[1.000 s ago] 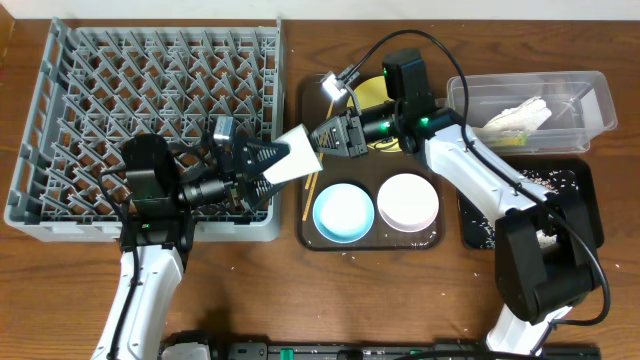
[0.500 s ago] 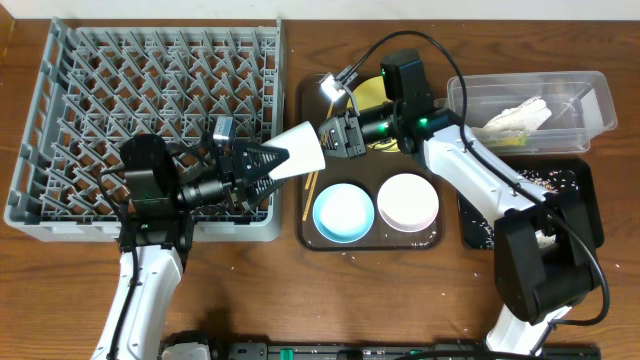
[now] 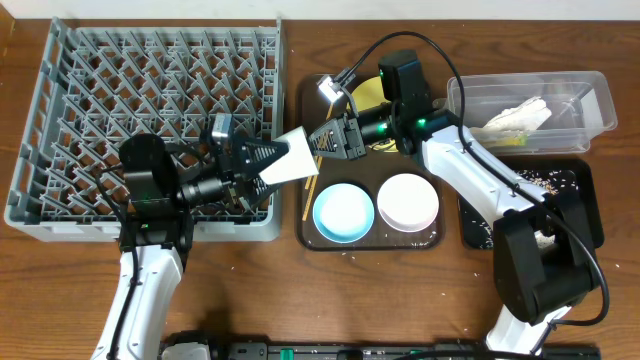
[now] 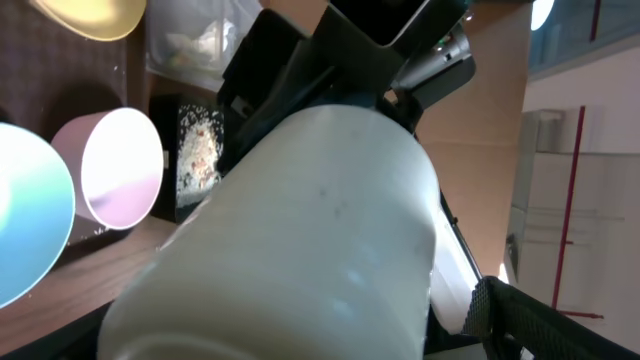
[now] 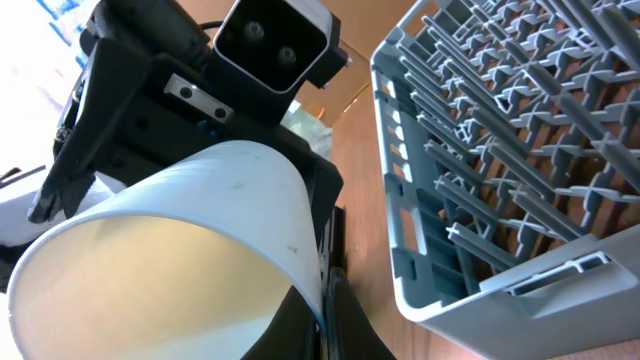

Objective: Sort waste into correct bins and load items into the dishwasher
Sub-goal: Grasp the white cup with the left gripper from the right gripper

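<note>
My left gripper is ready to close on the cup's base (image 3: 277, 165), as the base is deep between my fingers.
The small white cup (image 3: 292, 155) hangs on its side in the air between the dishwasher rack (image 3: 150, 80) and the brown tray (image 3: 305, 235). My right gripper (image 3: 320, 140) is shut on its rim, one finger inside and one outside the wall (image 5: 325, 300). The left gripper (image 3: 262, 165) stands open around the cup's base. In the left wrist view the cup (image 4: 300, 230) fills the frame and one finger (image 4: 510, 315) stays apart from it. On the tray sit the blue bowl (image 3: 343, 212), white bowl (image 3: 407, 202), yellow plate (image 3: 368, 95) and chopsticks (image 3: 311, 188).
The clear tub (image 3: 590, 100) at the right holds a crumpled napkin (image 3: 520, 117). The black tray (image 3: 580, 200) below it carries pale crumbs (image 3: 540, 180). The rack's near corner (image 5: 520, 150) lies close beside the cup and both wrists.
The cup shifted slightly right and back left between the two grippers. The left gripper's fingers spread a little wider around the cup's base. The right gripper kept its pinch on the rim.
</note>
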Motion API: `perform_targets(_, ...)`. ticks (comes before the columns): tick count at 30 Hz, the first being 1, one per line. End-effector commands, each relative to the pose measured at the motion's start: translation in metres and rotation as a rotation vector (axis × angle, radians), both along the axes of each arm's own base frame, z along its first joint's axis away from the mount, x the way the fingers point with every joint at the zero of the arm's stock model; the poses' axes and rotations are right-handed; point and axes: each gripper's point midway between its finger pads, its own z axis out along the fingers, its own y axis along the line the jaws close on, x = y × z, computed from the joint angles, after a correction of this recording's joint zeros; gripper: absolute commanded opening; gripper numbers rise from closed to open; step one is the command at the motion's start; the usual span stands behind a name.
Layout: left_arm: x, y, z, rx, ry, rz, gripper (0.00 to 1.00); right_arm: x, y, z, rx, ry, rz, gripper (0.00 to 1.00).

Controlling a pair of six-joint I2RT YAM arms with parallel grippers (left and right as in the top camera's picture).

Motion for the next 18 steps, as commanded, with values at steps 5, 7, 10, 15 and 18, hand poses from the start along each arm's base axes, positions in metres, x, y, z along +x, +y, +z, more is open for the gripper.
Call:
perform_targets(5,-0.0013,-0.0014,0.0143,-0.015,-0.03,-0.023,0.94,-0.0132,0.0014,0.0117,0.054,-0.032,0.072,0.01)
perform_targets(7,-0.0019,-0.0016,0.0144,-0.016,-0.03,-0.027,0.94,-0.0132,0.0014,0.0117,0.055,-0.036,0.072,0.01)
perform_targets(10,-0.0032,-0.002,0.0147,-0.017,-0.03,-0.035,0.94,-0.0148,0.0008,0.0128,0.063,-0.037,0.082,0.01)
perform_targets(15,-0.005,-0.0025,0.015,-0.02,-0.03,-0.046,0.86,-0.0167,0.0002,0.0141,0.074,-0.043,0.094,0.01)
perform_targets(18,-0.0056,-0.0027,0.0151,-0.02,-0.03,-0.05,0.75,-0.0172,0.0,0.0145,0.076,-0.042,0.097,0.01)
